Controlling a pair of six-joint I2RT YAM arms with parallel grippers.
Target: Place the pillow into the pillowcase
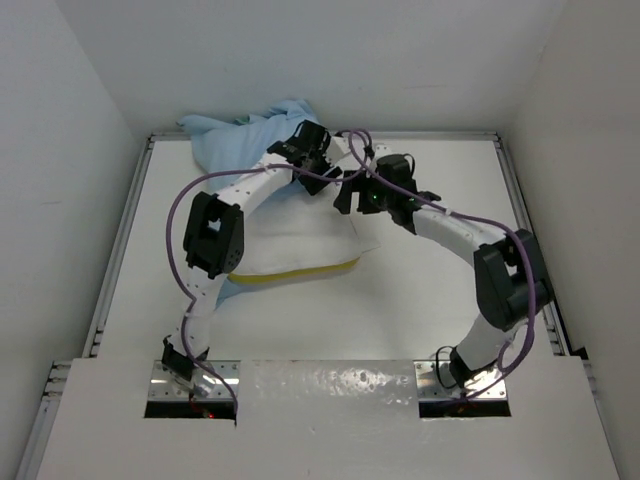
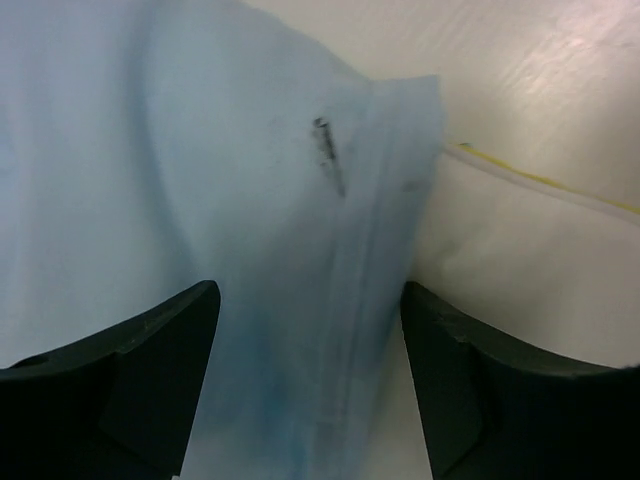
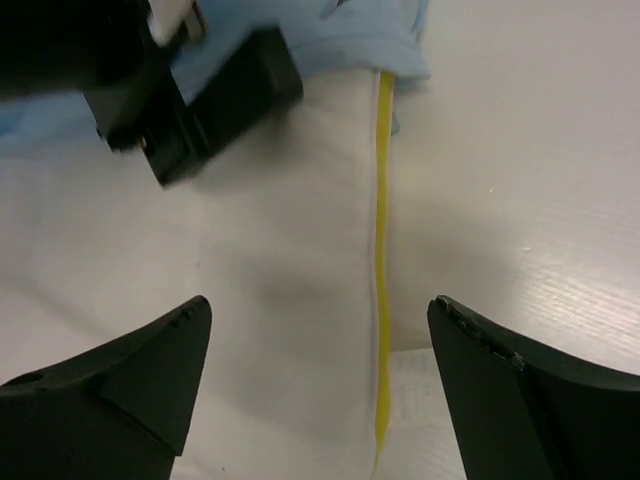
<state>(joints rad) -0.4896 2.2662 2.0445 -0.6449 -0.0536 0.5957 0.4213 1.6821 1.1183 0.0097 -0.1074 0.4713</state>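
My left gripper grabs the light blue pillowcase (image 1: 245, 135) by its hemmed edge (image 1: 298, 200) next, which leaves the white pillow free to slide inside.
The white pillow (image 1: 300, 235) lies mid-table with its yellow band (image 1: 295, 272) on the near edge. Its far end goes under the light blue pillowcase (image 1: 245, 135), which is bunched at the back left. My left gripper (image 1: 297, 150) is open over the pillowcase's hemmed edge (image 2: 365, 250), with blue fabric between its jaws (image 2: 308, 300). My right gripper (image 1: 352, 195) is open just above the pillow's right edge. In the right wrist view the gripper (image 3: 318, 305) straddles the yellow band (image 3: 383, 250), and the pillowcase (image 3: 350, 30) covers the pillow's far end.
White walls enclose the table on the left, back and right. Purple cables loop over both arms. The left gripper's black body (image 3: 200, 100) sits close to the left of the right gripper. Bare tabletop (image 1: 430, 290) lies right of the pillow.
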